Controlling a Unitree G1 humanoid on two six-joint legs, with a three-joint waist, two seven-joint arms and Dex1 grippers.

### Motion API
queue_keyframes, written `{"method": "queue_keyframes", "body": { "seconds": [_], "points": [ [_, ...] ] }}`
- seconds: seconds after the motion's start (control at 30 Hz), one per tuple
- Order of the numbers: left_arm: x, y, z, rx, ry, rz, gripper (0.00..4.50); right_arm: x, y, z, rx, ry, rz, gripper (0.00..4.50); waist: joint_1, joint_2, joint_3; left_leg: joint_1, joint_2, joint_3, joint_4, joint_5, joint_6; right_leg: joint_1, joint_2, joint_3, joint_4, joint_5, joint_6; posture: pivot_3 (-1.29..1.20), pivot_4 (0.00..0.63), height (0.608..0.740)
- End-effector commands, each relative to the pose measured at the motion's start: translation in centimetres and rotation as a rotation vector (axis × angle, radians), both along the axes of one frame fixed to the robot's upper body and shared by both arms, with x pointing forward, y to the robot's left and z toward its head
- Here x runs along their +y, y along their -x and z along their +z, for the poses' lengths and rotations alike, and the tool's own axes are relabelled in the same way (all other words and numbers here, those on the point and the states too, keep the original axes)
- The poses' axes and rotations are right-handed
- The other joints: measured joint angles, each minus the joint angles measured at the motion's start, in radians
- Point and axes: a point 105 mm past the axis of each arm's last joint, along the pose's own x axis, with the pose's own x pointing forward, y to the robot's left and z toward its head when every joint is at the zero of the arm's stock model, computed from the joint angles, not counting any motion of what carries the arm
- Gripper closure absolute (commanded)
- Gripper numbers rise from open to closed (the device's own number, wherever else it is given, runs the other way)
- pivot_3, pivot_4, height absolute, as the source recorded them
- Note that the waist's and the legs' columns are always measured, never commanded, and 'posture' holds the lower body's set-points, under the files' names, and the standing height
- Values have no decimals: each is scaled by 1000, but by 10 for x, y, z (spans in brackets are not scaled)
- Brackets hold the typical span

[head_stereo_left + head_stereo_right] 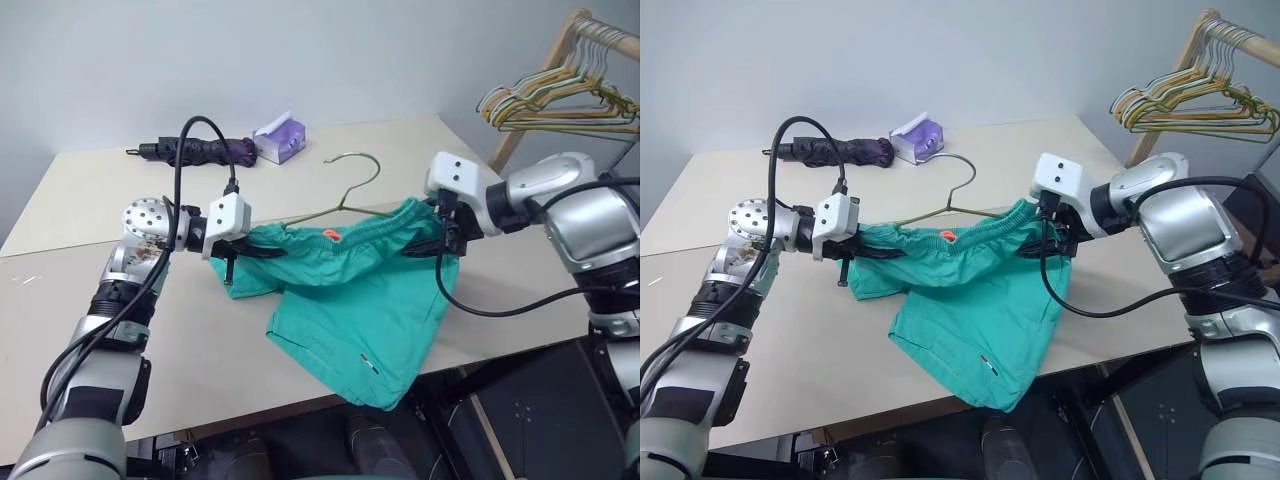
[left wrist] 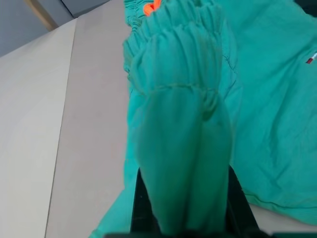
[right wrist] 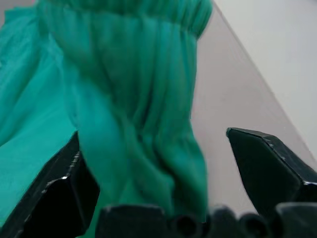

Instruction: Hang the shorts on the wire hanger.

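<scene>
My right gripper grabs the shorts by their gathered elastic waistband end [image 1: 415, 225] next, to carry them off past the right end of the table.
The teal-green shorts [image 1: 350, 300] are lifted by the waistband above the table [image 1: 80, 200], and their legs trail down over the front edge. My left gripper [image 1: 250, 247] is shut on the waistband's left end; the cloth bunches between its fingers [image 2: 141, 208]. My right gripper [image 3: 156, 139] is at the waistband's right end [image 1: 440, 235]. Its black fingers [image 3: 262, 163] stand wide apart, open, with cloth draped loosely between them. The wire hanger [image 1: 345, 200] lies just behind the waistband, hook pointing to the back. Its lower part is hidden by the cloth.
A dark folded umbrella [image 1: 200, 150] and a purple-white box [image 1: 281, 139] lie at the back of the table. A bunch of pastel hangers on a wooden rack [image 1: 565, 95] stands at the far right. The table's front edge [image 1: 250, 410] runs behind the lower part of the shorts.
</scene>
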Motion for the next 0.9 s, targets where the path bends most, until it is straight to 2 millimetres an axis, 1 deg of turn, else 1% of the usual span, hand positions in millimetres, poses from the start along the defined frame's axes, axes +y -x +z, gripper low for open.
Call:
{"method": "queue_keyframes", "body": {
  "seconds": [0.03,0.07,0.23,0.33,0.57,0.6,0.7,0.83,0.9],
  "points": [
    [-1,-2,17,-65,19,-13,4490,3,-2,19,-58,-12,14,1632,1,0,0,0,0,0,0,0,0,0,0,0,0,0,0,-95,0,740],
    [0,-1,16,-63,15,-13,4490,3,-1,21,-59,-17,18,1820,1,0,0,0,0,0,0,0,0,0,0,0,0,0,0,-95,0,740],
    [4,0,13,-55,-1,-16,4490,8,4,24,-63,-38,53,3599,0,0,0,1,0,0,0,0,0,0,0,0,1,0,0,-98,0,740],
    [3,0,14,-55,-7,-21,4490,12,9,25,-54,-58,75,4458,-3,0,0,1,0,0,0,0,0,0,0,0,1,0,0,-100,0,740],
    [2,-1,16,-54,-17,-31,4490,12,21,22,-19,-94,110,4486,-4,0,-1,1,0,-1,0,0,0,1,0,-1,1,0,0,-107,0,740],
    [2,-1,16,-53,-18,-29,3943,11,22,22,-14,-98,112,4500,-4,0,-1,1,0,-1,0,0,0,1,0,0,1,0,0,-108,0,740],
    [7,-2,21,-61,-19,-21,3201,6,29,18,13,-126,97,4500,-4,0,-1,0,0,-1,0,0,0,1,0,-1,1,0,0,-111,5,740],
    [20,-9,36,-99,18,51,1869,-8,41,6,73,-178,19,4500,-3,0,-1,1,0,-1,0,0,0,1,0,-1,0,0,0,-114,17,740],
    [27,-13,43,-122,49,95,1294,-13,47,1,94,-203,-23,4500,-2,0,0,0,0,-1,0,0,0,1,0,-1,1,0,0,-118,23,740]
  ]
}}
